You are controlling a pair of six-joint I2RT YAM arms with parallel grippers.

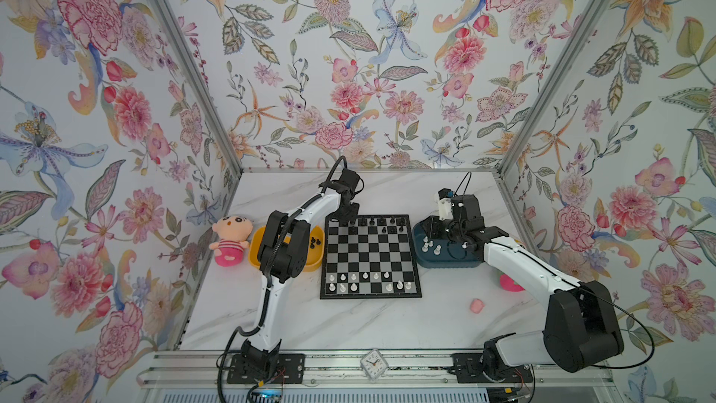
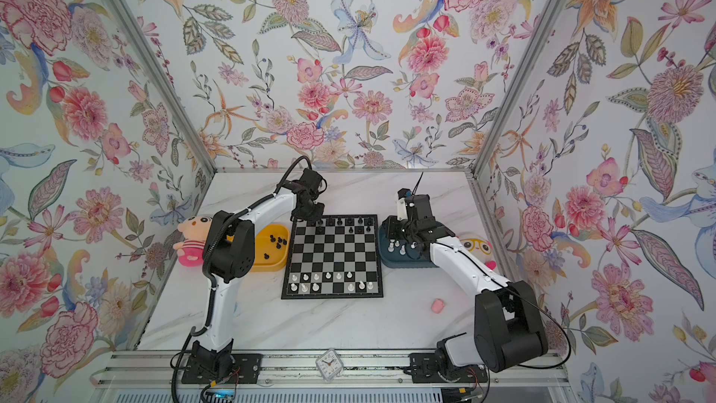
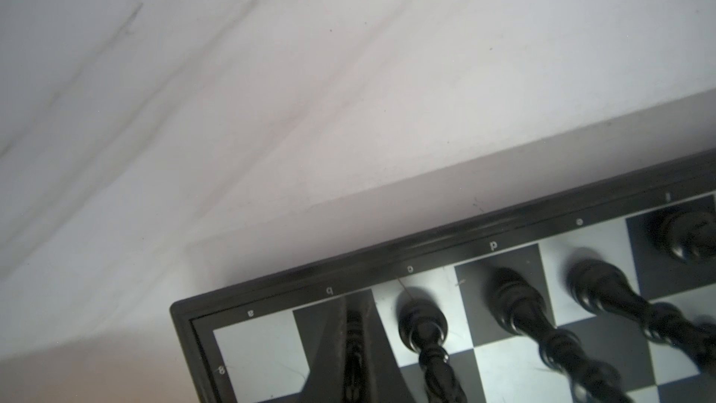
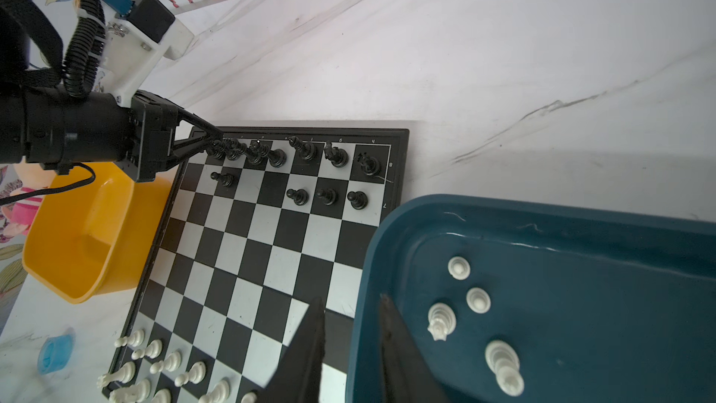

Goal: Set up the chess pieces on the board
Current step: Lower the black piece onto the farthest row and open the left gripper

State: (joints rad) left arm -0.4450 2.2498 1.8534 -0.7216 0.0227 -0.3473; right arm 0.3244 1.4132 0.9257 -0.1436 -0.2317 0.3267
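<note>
The black piece is upright in the dark square by the letter b, so it is now time for my left gripper to let go of it.
The board (image 1: 370, 257) lies mid-table in both top views. Black chess pieces (image 1: 381, 221) stand along its far rows, white ones (image 1: 353, 277) along its near rows. My left gripper (image 3: 354, 304) is at the board's far left corner, shut on a black piece (image 3: 354, 343) over the dark square by the letter b. More black pieces (image 1: 315, 242) lie in the yellow tray (image 1: 315, 261). My right gripper (image 4: 350, 298) hangs open and empty over the rim of the dark blue tray (image 4: 581, 265), which holds several white pieces (image 4: 441, 319).
A plush doll (image 1: 228, 244) sits left of the yellow tray, and another plush (image 2: 474, 246) lies behind the right arm. A small pink lump (image 1: 477, 305) rests on the marble at the right. A small clock (image 1: 374, 362) stands on the front rail.
</note>
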